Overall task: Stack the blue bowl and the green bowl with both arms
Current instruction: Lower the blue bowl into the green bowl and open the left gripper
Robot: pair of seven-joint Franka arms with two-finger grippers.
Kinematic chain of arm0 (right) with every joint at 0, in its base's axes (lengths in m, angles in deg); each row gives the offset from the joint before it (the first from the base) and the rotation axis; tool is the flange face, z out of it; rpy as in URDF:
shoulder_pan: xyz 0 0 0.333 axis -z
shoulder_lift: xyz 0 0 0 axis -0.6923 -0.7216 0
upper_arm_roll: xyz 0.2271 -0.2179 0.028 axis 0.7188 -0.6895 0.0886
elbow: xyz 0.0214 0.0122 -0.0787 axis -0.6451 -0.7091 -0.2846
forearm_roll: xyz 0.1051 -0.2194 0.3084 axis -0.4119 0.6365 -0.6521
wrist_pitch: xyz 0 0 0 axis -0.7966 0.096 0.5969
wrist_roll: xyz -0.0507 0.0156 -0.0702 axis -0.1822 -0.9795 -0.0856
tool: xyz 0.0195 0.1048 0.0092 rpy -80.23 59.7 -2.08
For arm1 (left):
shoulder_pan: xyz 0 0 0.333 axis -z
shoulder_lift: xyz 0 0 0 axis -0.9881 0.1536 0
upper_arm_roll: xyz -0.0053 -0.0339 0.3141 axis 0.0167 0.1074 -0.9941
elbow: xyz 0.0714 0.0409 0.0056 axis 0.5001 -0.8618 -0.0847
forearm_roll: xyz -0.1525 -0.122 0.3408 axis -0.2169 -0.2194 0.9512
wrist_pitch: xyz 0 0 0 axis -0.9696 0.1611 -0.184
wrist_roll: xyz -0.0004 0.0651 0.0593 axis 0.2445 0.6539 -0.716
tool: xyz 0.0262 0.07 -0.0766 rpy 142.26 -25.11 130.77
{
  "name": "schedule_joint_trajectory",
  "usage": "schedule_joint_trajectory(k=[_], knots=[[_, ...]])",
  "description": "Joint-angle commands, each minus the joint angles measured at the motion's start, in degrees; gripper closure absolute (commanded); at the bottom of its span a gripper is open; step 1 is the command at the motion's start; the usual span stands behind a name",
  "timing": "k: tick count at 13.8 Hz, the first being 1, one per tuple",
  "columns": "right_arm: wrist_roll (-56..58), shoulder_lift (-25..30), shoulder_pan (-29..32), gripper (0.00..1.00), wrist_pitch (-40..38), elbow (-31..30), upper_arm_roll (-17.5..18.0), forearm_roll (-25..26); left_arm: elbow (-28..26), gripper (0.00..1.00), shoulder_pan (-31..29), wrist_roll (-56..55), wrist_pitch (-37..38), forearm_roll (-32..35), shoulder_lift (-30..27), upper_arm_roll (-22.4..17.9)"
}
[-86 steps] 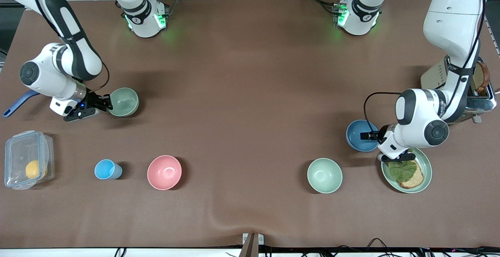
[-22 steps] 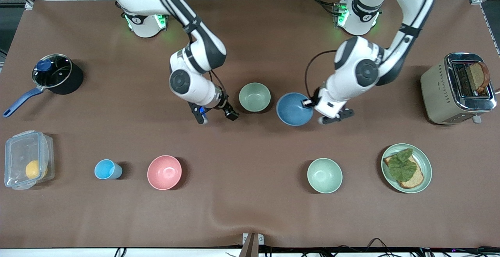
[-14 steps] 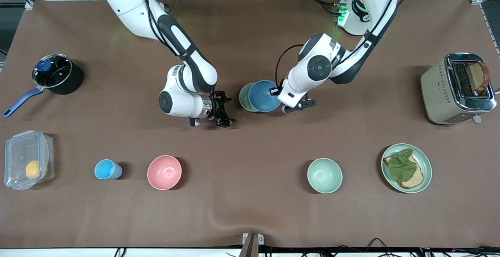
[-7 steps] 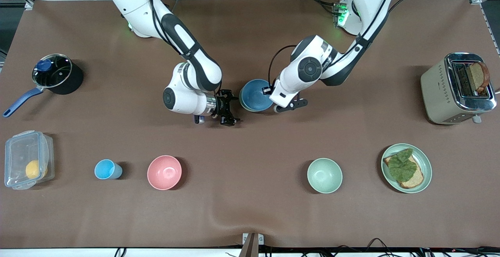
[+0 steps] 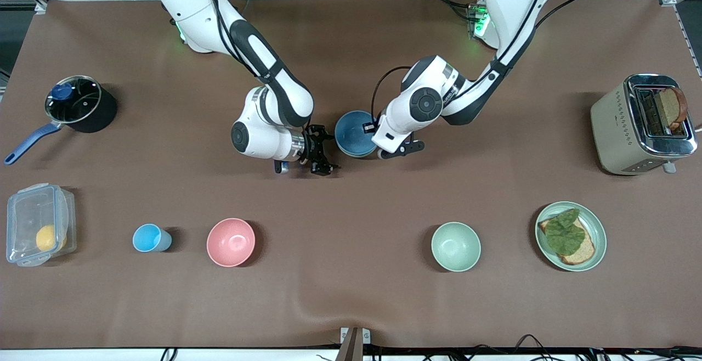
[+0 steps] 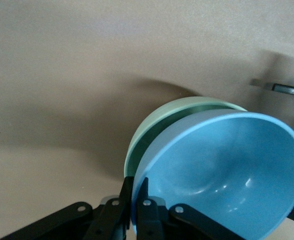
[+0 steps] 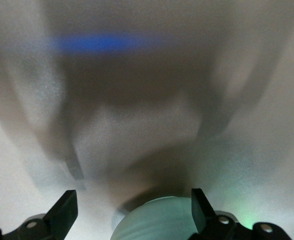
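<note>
My left gripper opens now, since the blue bowl (image 6: 227,167) sits inside the green bowl's rim (image 6: 159,118) in the left wrist view.
The blue bowl (image 5: 354,133) is at the table's middle, tilted over the green bowl, which it hides in the front view. In the left wrist view the blue bowl (image 6: 227,170) sits partly inside the green bowl (image 6: 159,125). My left gripper (image 5: 372,129) is shut on the blue bowl's rim, one finger inside and one outside (image 6: 136,192). My right gripper (image 5: 321,158) is open and empty beside the bowls, toward the right arm's end. A pale green bowl wall (image 7: 157,220) shows between its fingers (image 7: 132,210).
Nearer the camera stand a pink bowl (image 5: 231,242), a light-blue cup (image 5: 149,238), a second green bowl (image 5: 456,246) and a green plate with toast (image 5: 598,229). A toaster (image 5: 620,125) is at the left arm's end. A pot (image 5: 93,114) and a plastic box (image 5: 22,213) are at the right arm's end.
The right arm brought the green bowl to the middle and let go. The left arm carried the blue bowl over it and in the last half second shifted it slightly farther onto it.
</note>
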Motion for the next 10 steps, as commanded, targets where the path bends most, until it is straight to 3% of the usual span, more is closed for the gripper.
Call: schedule_joint_trajectory(k=[1,2,3,4,8,10], knots=[[1.7,0.1,0.0,0.0,0.6,-0.4,0.2,-1.5,2.0,1.0,0.7,-1.3,-0.1,1.2,1.7,-0.3],[1.7,0.1,0.1,0.0,0.6,-0.4,0.2,-1.5,2.3,0.8,0.7,-1.3,-0.1,1.2,2.1,-0.3],[1.7,0.1,0.0,0.0,0.6,-0.4,0.2,-1.5,3.0,0.11,0.6,-1.0,0.0,1.5,2.8,-0.4],[1.8,0.0,0.0,0.0,0.6,-0.4,0.2,-1.5,3.4,0.0,0.8,-1.2,0.1,2.9,3.0,-0.5],[1.8,0.6,0.1,0.0,-0.1,-0.5,0.1,-0.9,4.4,0.0,-0.2,-1.2,3.2,3.7,0.9,-1.1],[7.0,2.0,0.4,0.0,-0.2,-2.6,-0.1,0.7,8.4,0.0,-0.5,-1.1,9.1,5.0,0.0,-3.1]])
